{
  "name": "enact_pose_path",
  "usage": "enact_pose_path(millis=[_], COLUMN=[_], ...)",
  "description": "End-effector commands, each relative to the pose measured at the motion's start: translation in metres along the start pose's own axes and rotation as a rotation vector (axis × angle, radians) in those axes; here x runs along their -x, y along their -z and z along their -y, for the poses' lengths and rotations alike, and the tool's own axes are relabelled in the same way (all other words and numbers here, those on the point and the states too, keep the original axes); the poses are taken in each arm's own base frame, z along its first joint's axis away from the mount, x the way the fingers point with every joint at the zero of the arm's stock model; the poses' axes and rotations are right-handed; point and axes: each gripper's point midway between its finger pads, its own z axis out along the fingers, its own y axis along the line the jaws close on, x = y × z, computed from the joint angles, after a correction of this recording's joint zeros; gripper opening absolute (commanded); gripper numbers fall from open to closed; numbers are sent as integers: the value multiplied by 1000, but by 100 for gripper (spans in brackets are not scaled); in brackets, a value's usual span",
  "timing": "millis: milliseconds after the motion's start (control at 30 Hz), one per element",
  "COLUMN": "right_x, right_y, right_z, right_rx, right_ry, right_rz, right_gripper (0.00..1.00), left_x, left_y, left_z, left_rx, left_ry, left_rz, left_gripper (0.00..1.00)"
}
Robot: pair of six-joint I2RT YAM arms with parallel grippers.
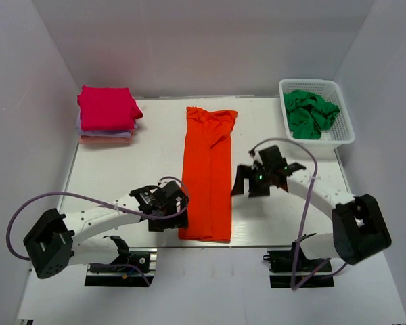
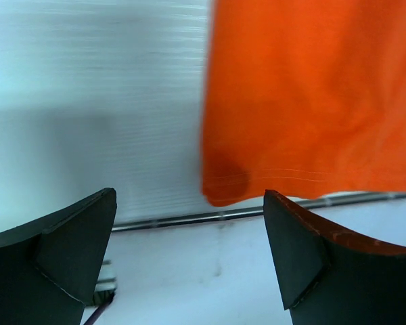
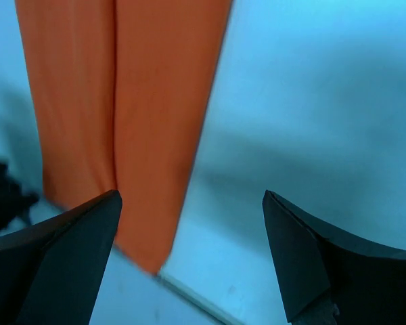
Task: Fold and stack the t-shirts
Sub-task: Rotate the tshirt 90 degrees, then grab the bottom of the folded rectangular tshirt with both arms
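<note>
I should next take the orange-red t-shirt with my left gripper by its near hem corner to fold it, and leave the other hem corner for my right gripper.
The bright orange-red t-shirt lies on the white table as a long narrow strip, folded lengthwise, from the far middle to the near edge. My left gripper is open and empty just left of the strip's near end; its wrist view shows the shirt's near hem corner above the open jaws. My right gripper is open and empty just right of the strip's middle; its wrist view shows the folded strip at the left. A stack of folded shirts, magenta on top over pale lilac and pink, sits at the far left.
A white basket at the far right holds a crumpled green shirt. The board's near edge runs just below the orange shirt's hem. White walls enclose the table on three sides.
</note>
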Motion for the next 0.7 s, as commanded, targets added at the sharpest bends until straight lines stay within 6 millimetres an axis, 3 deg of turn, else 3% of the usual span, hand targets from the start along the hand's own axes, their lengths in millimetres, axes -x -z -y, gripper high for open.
enact_pose_path(millis=[0,67,133,267,400,533,667], right_x=[-82,-101,-116,-140,-161,-170,-180], right_y=[13,23,25,19,10,6,3], right_z=[-27,-52,-58,-68,-71,-70,-70], right_rx=[147,235,242,241,221,186,167], right_ry=[-99,-117,-135,-162,-161,-165,-160], right_rz=[-211,-258,-296,-372,-443,-470,-521], right_gripper=[90,90,90,90,87,79,59], left_x=[10,7,1,-10,-24,-26,-27], left_y=[0,-8,-14,-30,-33,-29,-29], left_z=[46,45,51,43,32,33,33], left_rx=[-216,-196,-214,-159,-151,-180,-200], left_ry=[-18,-58,-71,-88,-87,-89,-90], left_rz=[20,-6,-47,-117,-165,-155,-151], left_gripper=[99,99,97,87,84,82,77])
